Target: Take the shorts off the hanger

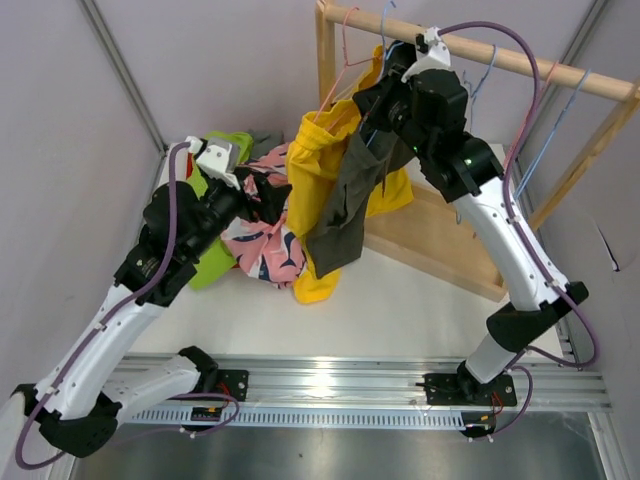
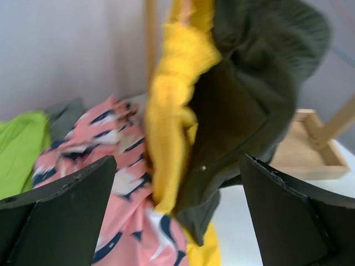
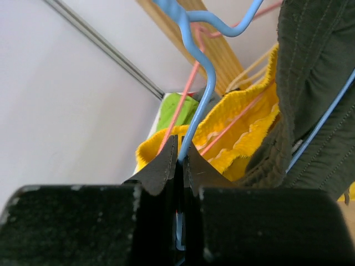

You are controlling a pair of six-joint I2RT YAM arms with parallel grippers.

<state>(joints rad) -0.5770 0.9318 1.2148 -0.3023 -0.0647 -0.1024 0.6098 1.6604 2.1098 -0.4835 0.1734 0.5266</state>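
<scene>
The dark olive shorts should come off the blue hanger next, so my left gripper should grab them by the hanging lower leg point(image 1: 341, 222) point(image 2: 209, 180) and pull.
The dark olive shorts point(image 1: 345, 205) hang on a blue hanger point(image 3: 202, 83), and the bright yellow shorts point(image 1: 315, 165) hang beside them on a pink hanger point(image 3: 186, 94). Both hangers are up at the wooden rod point(image 1: 520, 62). My right gripper point(image 1: 380, 90) is shut on the blue hanger's sloping wire arm point(image 3: 180, 152). My left gripper point(image 1: 268, 195) is open and empty point(image 2: 178, 166), just left of the hanging yellow point(image 2: 172, 111) and olive shorts point(image 2: 249, 100). The pink floral shorts point(image 1: 262, 238), lime green shorts point(image 1: 212, 255) and grey shorts point(image 1: 265, 140) lie heaped on the table.
The wooden rack has an upright post point(image 1: 325, 50) and a low base frame point(image 1: 440, 235) on the right. Several empty wire hangers point(image 1: 545, 110) hang on the rod. Grey walls close in on the left and back.
</scene>
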